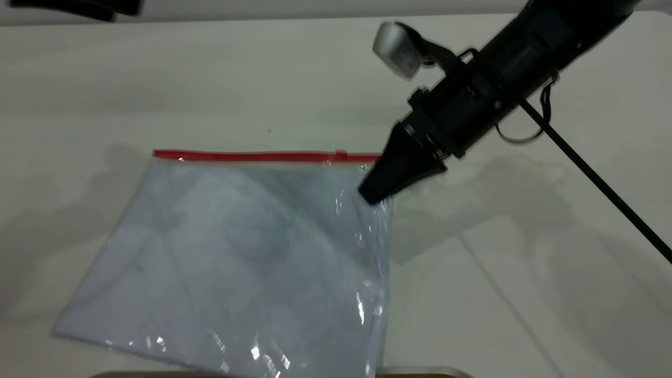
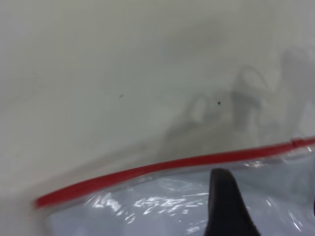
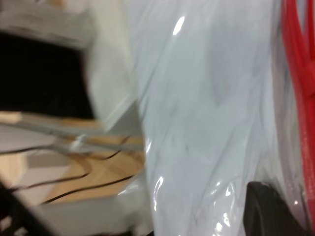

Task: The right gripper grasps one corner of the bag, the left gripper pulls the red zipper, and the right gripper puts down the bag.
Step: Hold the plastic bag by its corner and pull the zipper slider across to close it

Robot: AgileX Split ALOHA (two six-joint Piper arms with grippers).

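Next, my left gripper takes the red zipper by its slider tab [image 1: 341, 155] to pull it along the bag's edge [image 1: 245, 157].
The bag [image 1: 247, 262] is a clear pouch with pale blue-white sheets inside, held tilted above the white table [image 1: 262, 79]. The red zipper [image 1: 252, 156] runs along its far edge, with the slider tab [image 1: 341, 155] near the right end. My right gripper [image 1: 374, 193] is shut on the corner of the bag [image 1: 380, 178] at that end and holds it raised. In the right wrist view one finger [image 3: 268, 211] shows through the plastic beside the zipper [image 3: 298, 59]. In the left wrist view my left gripper [image 2: 268, 191] hovers open over the bag [image 2: 147, 211], just inside the zipper [image 2: 162, 166].
The right gripper's black braided cable [image 1: 593, 178] trails off to the right over the table. A dark part of the left arm [image 1: 73, 6] shows at the far left edge. The rounded rim of another object [image 1: 420, 371] lies just below the bag.
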